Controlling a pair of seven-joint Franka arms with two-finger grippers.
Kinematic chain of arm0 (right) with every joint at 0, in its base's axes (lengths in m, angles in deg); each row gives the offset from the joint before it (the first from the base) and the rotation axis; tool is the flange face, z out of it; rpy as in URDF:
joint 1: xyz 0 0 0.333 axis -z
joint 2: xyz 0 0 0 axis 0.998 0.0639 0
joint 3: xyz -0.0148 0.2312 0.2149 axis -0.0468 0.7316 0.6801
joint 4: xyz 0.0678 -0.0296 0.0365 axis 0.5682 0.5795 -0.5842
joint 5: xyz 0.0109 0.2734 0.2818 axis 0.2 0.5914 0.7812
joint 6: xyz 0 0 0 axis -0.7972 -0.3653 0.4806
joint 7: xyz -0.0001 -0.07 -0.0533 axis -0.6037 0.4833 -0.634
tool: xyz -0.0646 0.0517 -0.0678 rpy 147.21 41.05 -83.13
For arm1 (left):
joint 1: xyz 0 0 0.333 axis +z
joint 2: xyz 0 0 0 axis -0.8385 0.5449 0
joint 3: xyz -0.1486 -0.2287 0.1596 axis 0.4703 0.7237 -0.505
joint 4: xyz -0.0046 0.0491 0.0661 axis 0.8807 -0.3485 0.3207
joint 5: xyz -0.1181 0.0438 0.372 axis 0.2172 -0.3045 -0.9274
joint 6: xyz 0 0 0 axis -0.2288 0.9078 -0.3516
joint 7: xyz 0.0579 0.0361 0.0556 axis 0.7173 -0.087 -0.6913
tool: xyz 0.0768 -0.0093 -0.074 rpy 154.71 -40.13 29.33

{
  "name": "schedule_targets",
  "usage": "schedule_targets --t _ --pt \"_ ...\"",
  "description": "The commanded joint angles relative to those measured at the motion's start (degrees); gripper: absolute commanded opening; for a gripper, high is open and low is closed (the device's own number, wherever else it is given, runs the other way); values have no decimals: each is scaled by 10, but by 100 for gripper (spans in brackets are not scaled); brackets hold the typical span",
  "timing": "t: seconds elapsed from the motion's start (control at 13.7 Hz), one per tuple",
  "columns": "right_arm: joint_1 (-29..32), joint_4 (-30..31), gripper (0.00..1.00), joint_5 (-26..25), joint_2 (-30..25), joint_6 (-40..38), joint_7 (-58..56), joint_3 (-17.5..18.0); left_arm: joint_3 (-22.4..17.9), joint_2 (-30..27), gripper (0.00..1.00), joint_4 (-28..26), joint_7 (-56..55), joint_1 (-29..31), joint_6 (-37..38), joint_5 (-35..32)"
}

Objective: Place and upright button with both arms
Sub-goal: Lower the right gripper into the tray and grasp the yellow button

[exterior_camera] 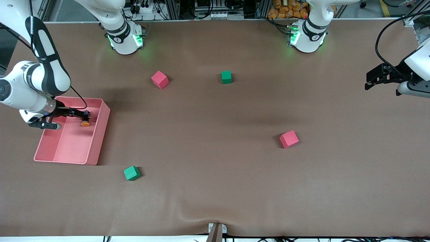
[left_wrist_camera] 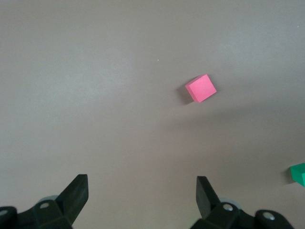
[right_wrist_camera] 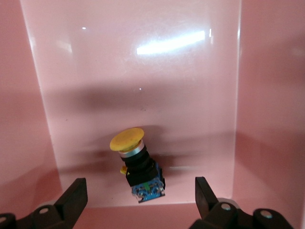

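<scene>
The right gripper takes hold of the button by its black body (right_wrist_camera: 141, 167) next, so the button's yellow cap (right_wrist_camera: 127, 140) stays free for standing it upright.
The button (exterior_camera: 85, 124) has an orange-yellow cap, a black body and a blue base. It lies tilted on its side on the floor of a pink tray (exterior_camera: 99, 134). In the right wrist view the button (right_wrist_camera: 136, 160) has its blue base toward my right gripper (right_wrist_camera: 139, 193), between the open fingers (right_wrist_camera: 76, 196) and not touching them. My right gripper (exterior_camera: 86, 116) is over the tray, still above the button. My left gripper (exterior_camera: 370, 82) is open and empty, held up over the left arm's end of the table; it waits. Its fingers (left_wrist_camera: 76, 191) show bare table between them.
Two pink-red cubes (exterior_camera: 160, 79) (exterior_camera: 289, 139) and two green cubes (exterior_camera: 226, 77) (exterior_camera: 131, 173) lie scattered on the brown table. The left wrist view shows a pink cube (left_wrist_camera: 200, 88) and the edge of a green cube (left_wrist_camera: 299, 172). The tray has raised walls.
</scene>
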Motion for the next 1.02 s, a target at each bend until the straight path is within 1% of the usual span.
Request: schedule_targets --t 0.0,0.29,0.73,0.88,0.95 --pt "7 10 100 -8 25 41 -9 6 1 -3 100 7 6 1 7 -11" --pt "6 12 100 -8 50 68 -9 6 0 -6 100 11 8 2 7 -14" --pt "6 11 100 -8 62 78 -9 6 -1 -8 100 10 -3 3 9 -13" --pt "6 11 100 -8 63 79 -9 6 1 -8 100 10 -27 4 9 -12" --pt "6 11 84 -8 64 79 -9 6 2 -8 100 10 -39 4 14 -11"
